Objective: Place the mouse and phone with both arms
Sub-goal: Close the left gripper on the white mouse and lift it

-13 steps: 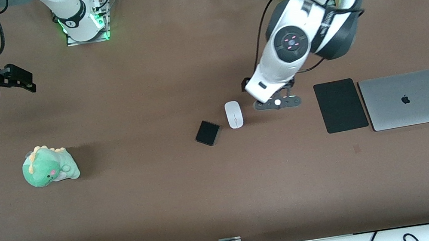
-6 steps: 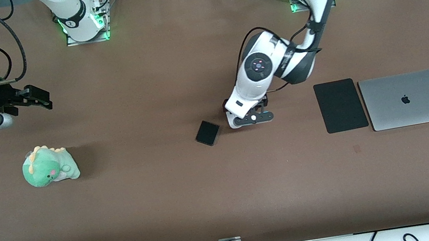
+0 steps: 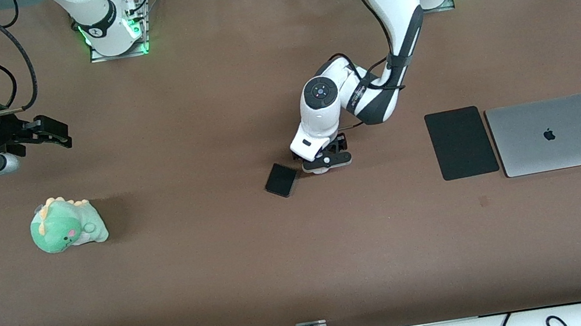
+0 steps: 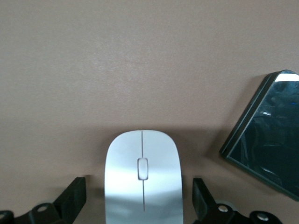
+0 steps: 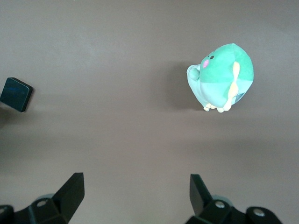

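My left gripper grabs the white mouse by its long sides next, to place it on the black mouse pad (image 3: 462,142).
The white mouse (image 4: 142,177) lies on the brown table between the open fingers (image 4: 74,198) of my left gripper (image 4: 140,186), with a gap on each side. In the front view the left gripper (image 3: 326,162) is low over the mouse and hides it. The black phone (image 3: 281,179) lies flat right beside the mouse, toward the right arm's end; it also shows in the left wrist view (image 4: 268,149) and the right wrist view (image 5: 16,94). My right gripper (image 3: 58,133) is open and empty, up over the right arm's end of the table (image 5: 135,191).
A green plush dinosaur (image 3: 67,224) sits on the table below the right gripper, also in the right wrist view (image 5: 224,79). A black mouse pad (image 3: 461,143) and a closed silver laptop (image 3: 548,134) lie side by side toward the left arm's end.
My left arm has swung toward the phone and come down over the mouse, so its open fingers now straddle it. The right gripper shifted slightly toward the table's middle, then held still.
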